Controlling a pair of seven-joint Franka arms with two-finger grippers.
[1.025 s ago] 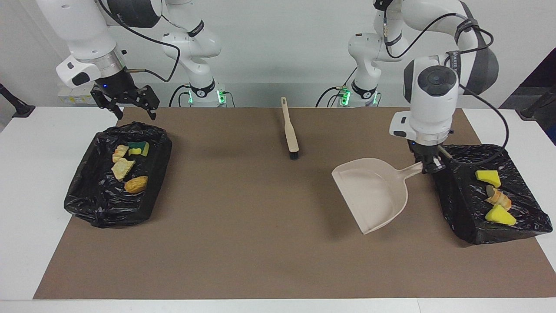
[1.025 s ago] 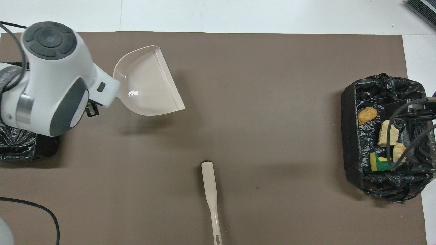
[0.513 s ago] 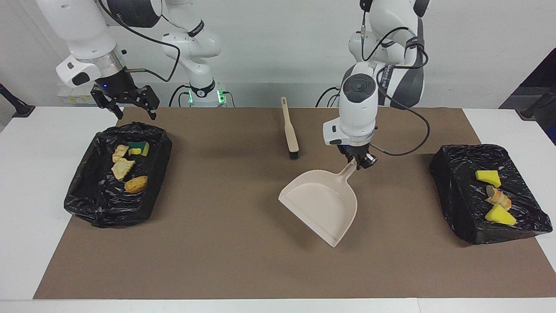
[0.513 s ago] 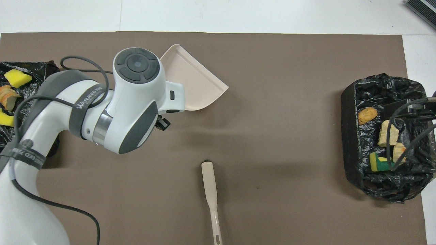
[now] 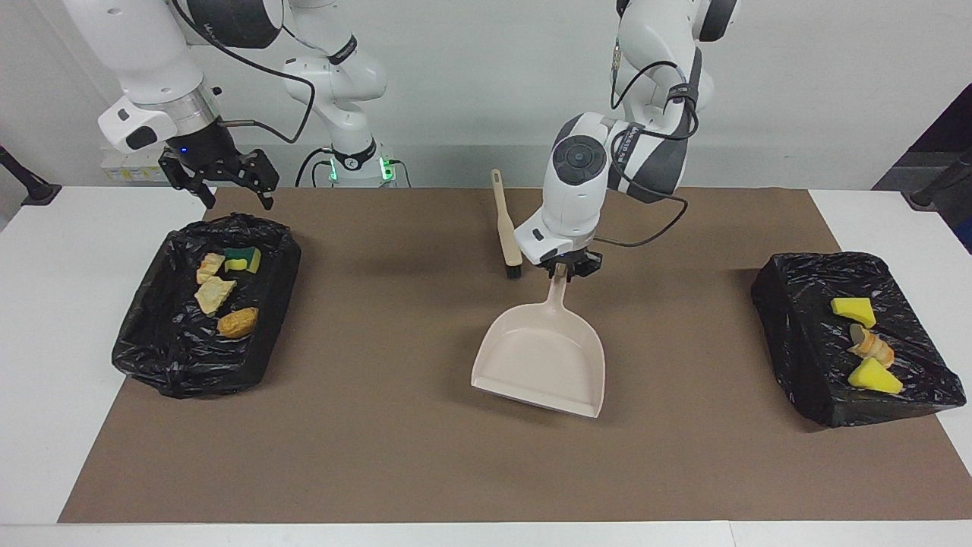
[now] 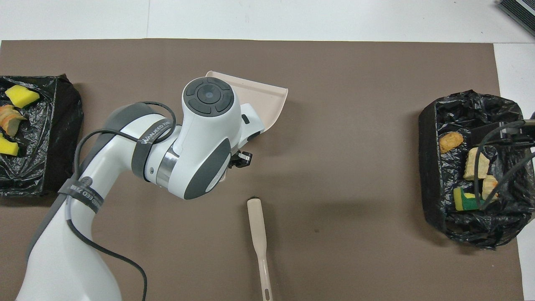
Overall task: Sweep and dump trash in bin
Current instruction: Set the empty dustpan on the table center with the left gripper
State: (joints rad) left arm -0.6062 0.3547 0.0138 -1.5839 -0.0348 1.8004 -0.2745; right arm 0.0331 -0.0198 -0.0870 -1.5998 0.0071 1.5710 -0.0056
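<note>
The dustpan's open end hangs tilted above the brown mat, so my left gripper should lower the dustpan about 7 cm first, then let go of it.
My left gripper [image 5: 566,267] is shut on the handle of the empty beige dustpan [image 5: 541,357] in the middle of the mat. The pan's mouth points away from the robots and hangs tilted above the mat. The overhead view shows only the dustpan's [image 6: 267,98] open end past my arm. All the trash lies in two black-lined bins. The bin [image 5: 163,342] at the right arm's end holds a green-and-yellow sponge [image 5: 243,260], bread pieces [image 5: 215,292] and a pastry [image 5: 238,323]. The other bin [image 5: 797,334] holds yellow foam chunks [image 5: 853,310] and a pastry [image 5: 872,346]. My right gripper [image 5: 231,186] waits open above its bin's edge.
The beige hand brush [image 5: 506,228] lies on the brown mat [image 5: 380,425] nearer to the robots than the dustpan, bristles toward the pan. It is just beside my left gripper. The mat shows no loose scraps.
My left arm has swung the dustpan from the bin at its end of the table to the middle of the mat, turning the pan's mouth away from the robots. The right arm has not moved.
</note>
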